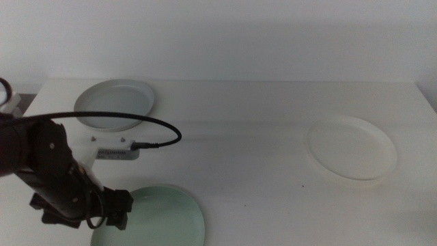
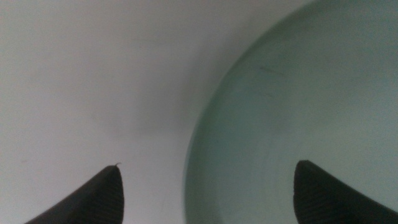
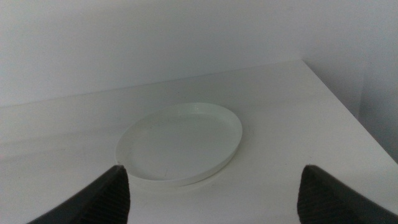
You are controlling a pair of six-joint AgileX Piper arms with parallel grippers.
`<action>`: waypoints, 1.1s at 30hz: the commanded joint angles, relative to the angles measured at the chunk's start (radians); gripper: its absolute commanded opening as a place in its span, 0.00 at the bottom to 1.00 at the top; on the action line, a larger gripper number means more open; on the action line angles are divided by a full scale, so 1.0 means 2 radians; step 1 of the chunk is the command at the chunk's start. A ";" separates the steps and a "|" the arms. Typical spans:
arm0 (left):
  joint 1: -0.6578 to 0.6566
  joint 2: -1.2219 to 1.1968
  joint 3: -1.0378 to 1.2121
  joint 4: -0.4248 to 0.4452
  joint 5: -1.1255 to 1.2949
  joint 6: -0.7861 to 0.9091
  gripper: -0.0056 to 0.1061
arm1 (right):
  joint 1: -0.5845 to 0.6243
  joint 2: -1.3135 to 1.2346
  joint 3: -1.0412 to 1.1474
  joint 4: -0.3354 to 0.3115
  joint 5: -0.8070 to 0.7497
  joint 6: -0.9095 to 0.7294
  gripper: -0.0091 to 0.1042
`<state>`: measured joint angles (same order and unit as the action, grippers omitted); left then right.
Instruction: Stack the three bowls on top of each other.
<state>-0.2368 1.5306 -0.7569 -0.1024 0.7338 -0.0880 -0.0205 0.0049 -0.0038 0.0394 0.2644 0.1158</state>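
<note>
I next need to grab the green plate with my left gripper by its thin raised rim (image 2: 198, 134) to stack it, since the plate is wider than my open fingers.
The mint green plate (image 1: 160, 219) lies at the table's front left. My left gripper (image 1: 116, 212) hangs low over that plate's left rim, open, one jaw outside the rim and one over the inside of the green plate (image 2: 292, 112). At the back left rests the pale grey plate (image 1: 115, 104). The white plate (image 1: 351, 147) sits on the right side, lying flat. My right gripper (image 3: 211, 186) is open and hovers in front of the white plate (image 3: 180, 142), nothing between its jaws; it is out of the middle view.
The left arm's black cable (image 1: 136, 133) loops over the table between the grey and green plates. The white table (image 1: 246, 164) ends at its right edge (image 3: 348, 112) near the white plate.
</note>
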 commanded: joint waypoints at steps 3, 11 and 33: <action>-0.001 0.017 0.028 -0.026 -0.057 -0.013 0.89 | -0.004 -0.002 0.002 -0.005 -0.005 -0.001 0.88; -0.001 0.020 0.074 -0.064 -0.114 -0.013 0.73 | -0.004 -0.002 0.002 -0.005 -0.005 -0.001 0.88; -0.001 -0.004 -0.131 -0.039 0.112 -0.001 0.03 | -0.004 -0.002 0.002 -0.005 -0.015 -0.001 0.88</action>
<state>-0.2377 1.5139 -0.9383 -0.1896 0.9064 -0.0982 -0.0205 0.0049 -0.0038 0.0394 0.2546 0.1158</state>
